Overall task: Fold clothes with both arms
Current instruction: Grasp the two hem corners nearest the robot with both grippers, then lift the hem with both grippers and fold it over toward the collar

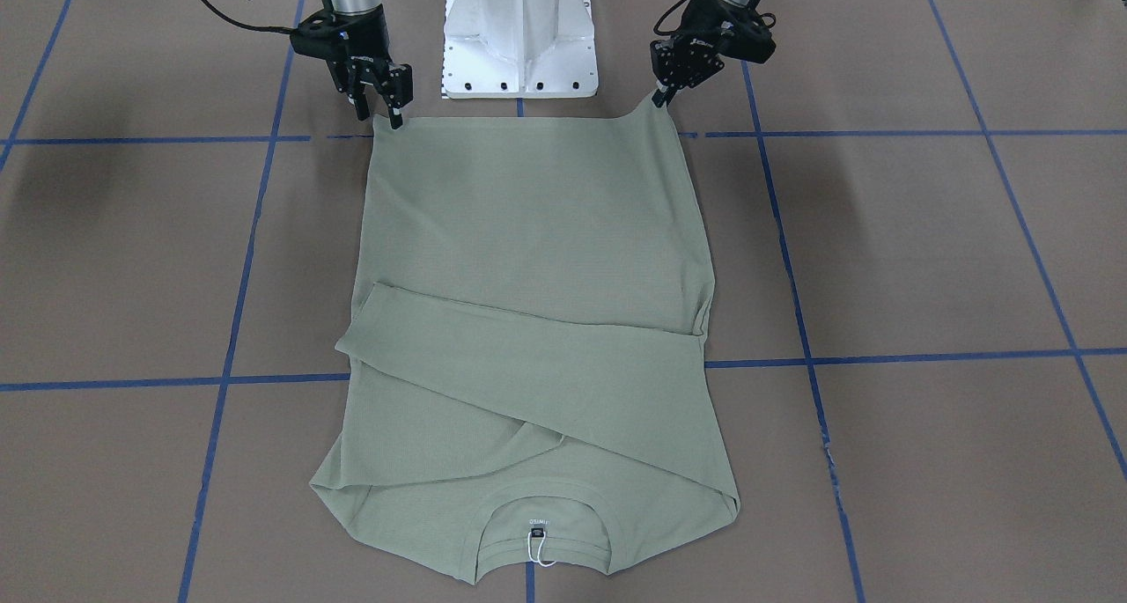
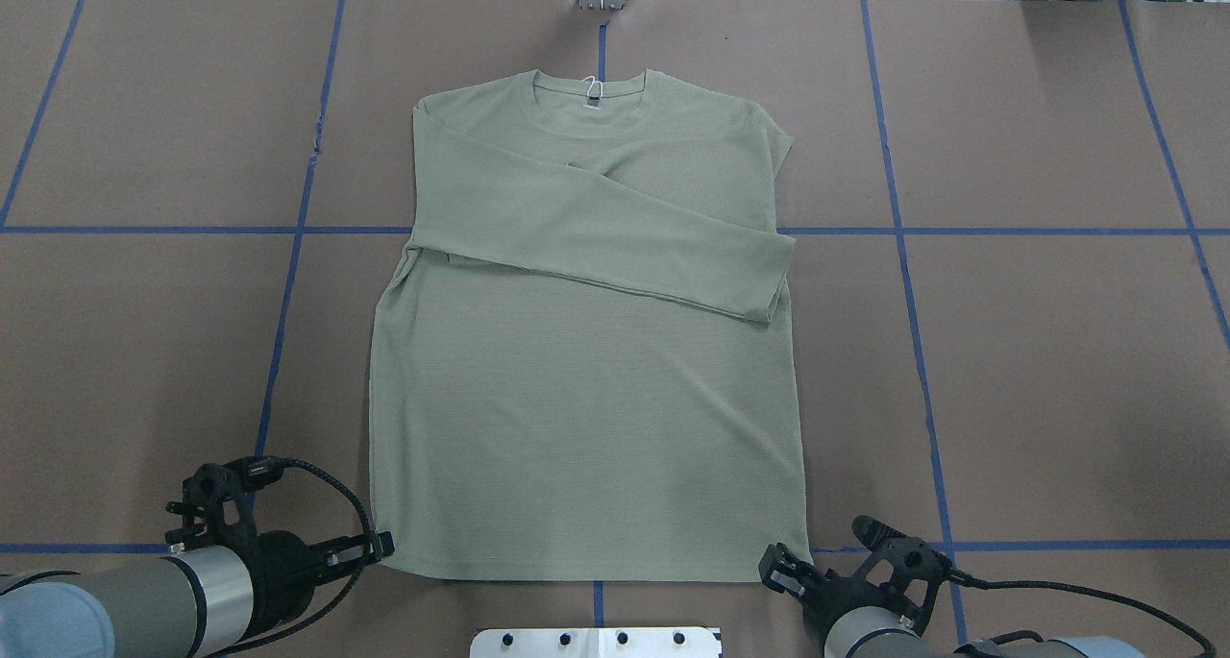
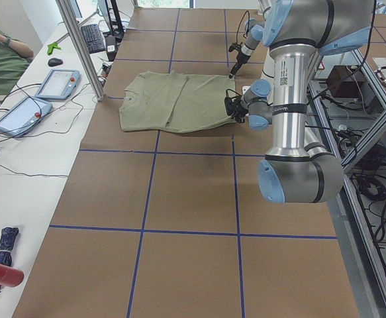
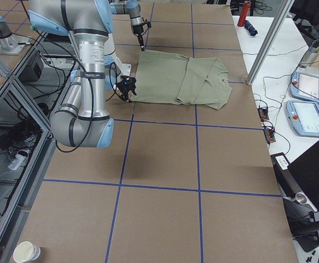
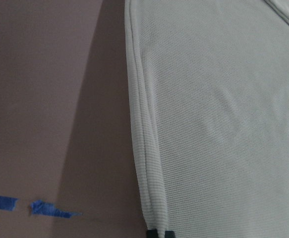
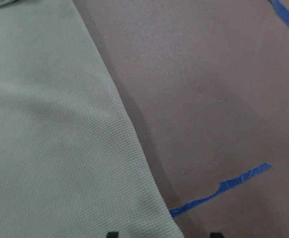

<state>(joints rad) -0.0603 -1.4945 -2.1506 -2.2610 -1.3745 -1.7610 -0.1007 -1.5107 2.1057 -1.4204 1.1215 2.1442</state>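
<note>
I will grab the shirt by its hem corner [image 1: 382, 121] [image 6: 171, 232] next with my right gripper, because the shirt lies flat and its edge fits between my fingers there.
The pale sage-green shirt [image 2: 586, 399] lies flat on the brown table, neck at the far side, both sleeves folded across the chest [image 1: 537, 356]. My left gripper [image 2: 384, 546] is at the hem's left corner; in the front view [image 1: 660, 97] that corner is drawn up into a small peak. In the left wrist view its fingertips [image 5: 159, 233] are together on the hem edge [image 5: 139, 148]. My right gripper [image 2: 772, 567] is at the hem's right corner [image 1: 394, 114]. In the right wrist view its fingertips [image 6: 112, 234] stand apart, with the shirt's edge [image 6: 134, 144] between them.
The white pedestal base [image 1: 519, 40] stands just behind the hem between the arms. Blue tape lines [image 2: 288, 231] grid the table. Operator tablets [image 3: 57, 83] and a post [image 3: 80, 46] are past the far edge. A paper cup [image 4: 27, 252] sits at a table corner.
</note>
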